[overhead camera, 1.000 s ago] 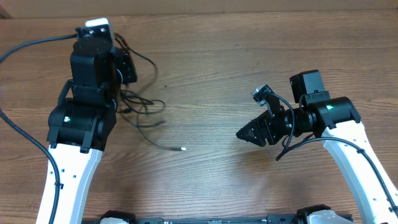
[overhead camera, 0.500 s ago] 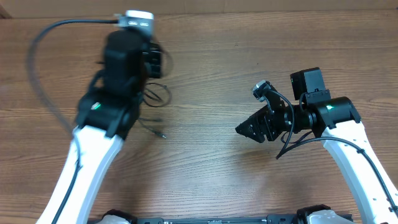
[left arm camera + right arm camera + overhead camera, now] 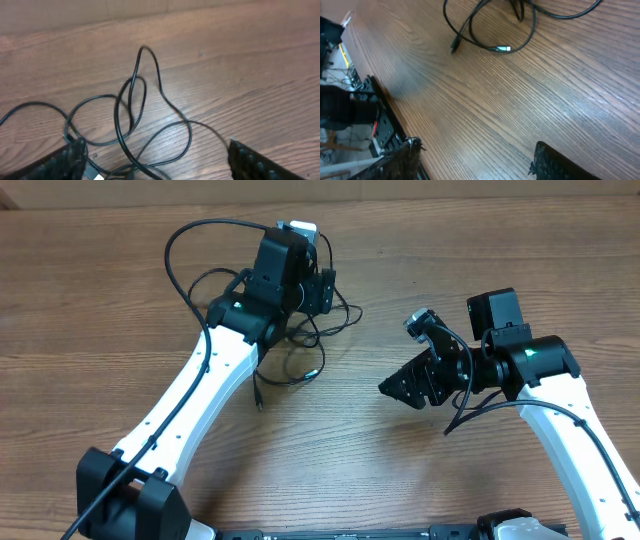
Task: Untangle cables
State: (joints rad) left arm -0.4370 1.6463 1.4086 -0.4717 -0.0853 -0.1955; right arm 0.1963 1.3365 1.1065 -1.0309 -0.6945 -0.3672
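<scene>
Next, my left gripper grabs one black cord along its length, away from its plug, to leave cord for my right gripper to untangle.
The cables (image 3: 300,355) are thin black cords lying in loose, overlapping loops on the wooden table, left of centre. One silver-tipped plug (image 3: 315,373) and a dark plug end (image 3: 258,403) stick out at the front. My left gripper (image 3: 318,290) hangs right over the tangle. In the left wrist view its jaws (image 3: 157,164) stand wide open, with the cable loops (image 3: 132,107) flat on the wood between the fingers, not pinched. My right gripper (image 3: 397,393) stands open to the right, apart from the cords. Its wrist view shows the cables (image 3: 490,25) and the silver plug (image 3: 504,49) ahead.
The left arm's own thicker black wire (image 3: 190,250) arcs over the table behind the tangle. The table's front edge with the mounting rail (image 3: 350,532) runs along the bottom. Bare wood (image 3: 360,450) lies between the two arms.
My left arm has swung to the right, dragging the tangle toward the middle, and its jaws have gone from shut to wide open, letting the cords drop. The right gripper has opened slightly wider in place.
</scene>
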